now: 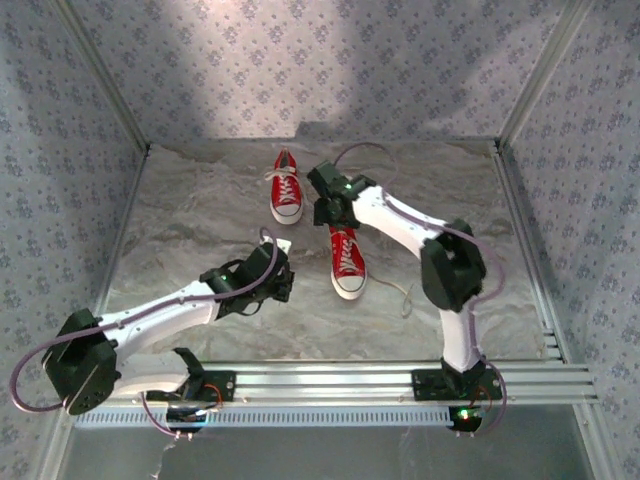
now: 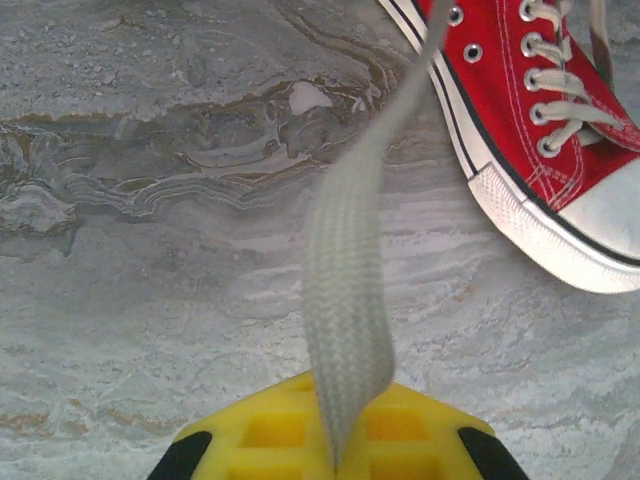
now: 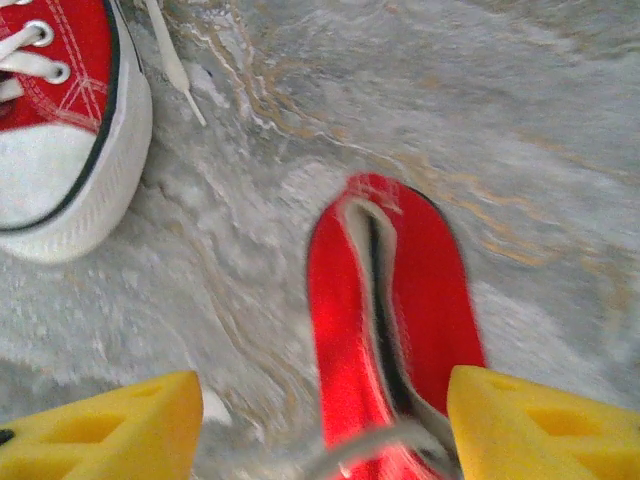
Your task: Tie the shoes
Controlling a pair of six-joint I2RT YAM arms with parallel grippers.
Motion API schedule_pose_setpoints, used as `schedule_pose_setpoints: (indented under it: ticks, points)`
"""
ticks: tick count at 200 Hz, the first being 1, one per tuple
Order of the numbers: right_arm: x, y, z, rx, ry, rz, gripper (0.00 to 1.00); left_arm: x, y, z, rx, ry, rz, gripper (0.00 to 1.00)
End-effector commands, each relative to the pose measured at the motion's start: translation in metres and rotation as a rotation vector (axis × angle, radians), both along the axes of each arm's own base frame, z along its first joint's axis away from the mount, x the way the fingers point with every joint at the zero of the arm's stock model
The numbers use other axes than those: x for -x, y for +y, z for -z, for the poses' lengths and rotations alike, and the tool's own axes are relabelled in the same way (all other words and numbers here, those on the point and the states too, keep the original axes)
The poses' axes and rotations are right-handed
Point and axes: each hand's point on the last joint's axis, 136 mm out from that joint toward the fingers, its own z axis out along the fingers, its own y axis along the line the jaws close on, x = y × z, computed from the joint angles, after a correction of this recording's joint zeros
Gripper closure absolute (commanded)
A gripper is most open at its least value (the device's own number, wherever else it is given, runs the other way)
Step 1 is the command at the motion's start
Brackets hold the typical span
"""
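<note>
The lace piece opposite my left gripper's lace is on the table to the right of the near shoe. My right gripper needs to grab it there next, to pull it and tie.
Two red shoes with white laces lie on the marble tabletop: the far shoe [image 1: 286, 192] and the near shoe [image 1: 347, 260]. My left gripper [image 1: 283, 280] [image 2: 340, 462] sits left of the near shoe's toe, shut on a flat white lace [image 2: 350, 290]. That lace runs in a slack curve up to the near shoe [image 2: 540, 130]. My right gripper [image 1: 330, 212] [image 3: 325, 430] hovers open over the heel end of the near shoe [image 3: 390, 310]. Its yellow fingers [image 3: 110, 430] straddle the shoe with nothing gripped, and a strand of lace [image 3: 385, 448] crosses between them. The far shoe's white toe cap [image 3: 60, 150] lies to the upper left.
A loose lace end [image 1: 405, 295] trails on the table right of the near shoe. Another lace tip [image 3: 175, 70] lies beside the far shoe's toe. Patterned walls enclose the table on three sides, and an aluminium rail [image 1: 400, 380] runs along the near edge.
</note>
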Motion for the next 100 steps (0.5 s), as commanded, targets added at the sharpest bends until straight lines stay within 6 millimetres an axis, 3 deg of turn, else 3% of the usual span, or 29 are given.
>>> schedule_pose_setpoints:
  ticks: [1,18,27,51,75,100]
  points:
    - [0.037,-0.057,-0.042,0.103,-0.091,0.048,0.38,-0.018,-0.013,-0.024,0.092,-0.033,-0.040,1.00]
    - [0.088,-0.108,-0.024,0.123,-0.049,0.172,0.48,-0.031,-0.020,-0.035,0.164,-0.055,-0.057,1.00]
    - [0.117,-0.132,-0.002,0.136,0.008,0.217,0.52,-0.038,-0.026,-0.042,0.214,-0.059,-0.058,1.00]
    - [0.165,-0.167,0.032,0.131,0.094,0.310,0.61,-0.055,-0.043,-0.057,0.303,-0.058,-0.040,1.00]
    - [0.179,-0.173,0.063,0.075,0.174,0.343,0.63,-0.065,-0.059,-0.065,0.308,-0.060,-0.003,1.00]
    - [0.169,-0.171,0.078,0.033,0.198,0.329,0.65,-0.068,-0.067,-0.064,0.314,-0.049,0.017,1.00]
